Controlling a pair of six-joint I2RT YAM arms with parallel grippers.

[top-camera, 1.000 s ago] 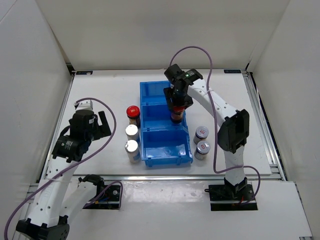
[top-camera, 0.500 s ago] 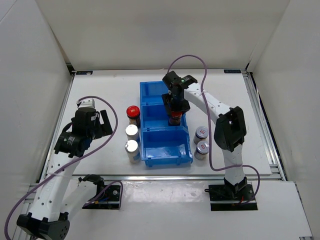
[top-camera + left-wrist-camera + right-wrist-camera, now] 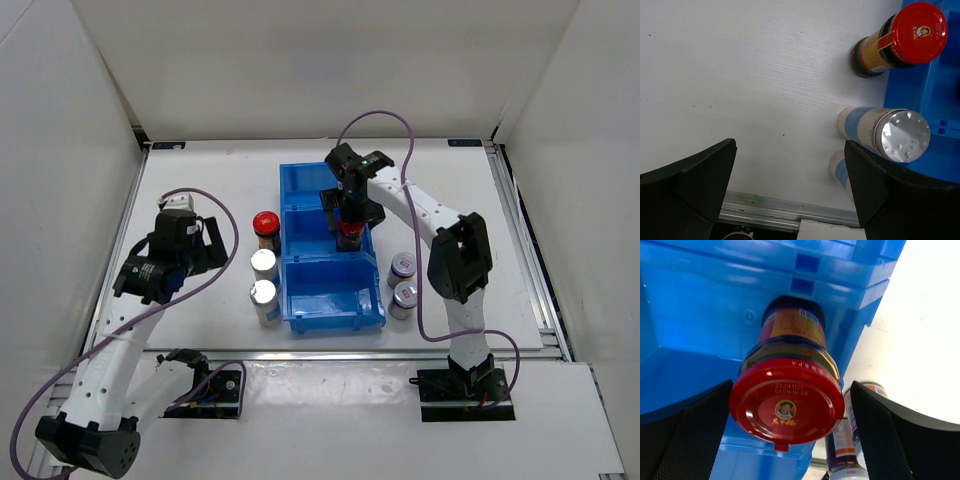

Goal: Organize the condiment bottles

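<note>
Next, my left gripper grips the red-capped bottle beside the silver-topped ones by its cap (image 3: 266, 223), to leave its labelled body free to enter the bin (image 3: 300, 262).
A dark bottle with a red cap (image 3: 785, 405) stands in the middle compartment of the blue bin (image 3: 300, 262). My right gripper (image 3: 349, 222) is open around it, its fingers (image 3: 890, 435) beside the cap. A second red-capped bottle (image 3: 265, 225) and two silver-topped bottles (image 3: 263, 263) (image 3: 264, 293) stand left of the bin. Two grey-lidded bottles (image 3: 402, 265) (image 3: 406, 294) stand to its right. My left gripper (image 3: 207, 248) is open and holds nothing, left of the silver-topped bottles. In the left wrist view the red cap (image 3: 910, 32) and one silver top (image 3: 902, 135) show to the right of the fingers.
The bin's near compartment (image 3: 330, 290) and far compartment (image 3: 305, 188) show no bottles. White walls close the table on three sides, and a metal rail (image 3: 780, 212) runs along its near edge. A purple cable loops over the right arm (image 3: 375, 105).
My right gripper lowered the red-capped bottle into the middle compartment and opened. My left arm shifted slightly toward the back and right.
</note>
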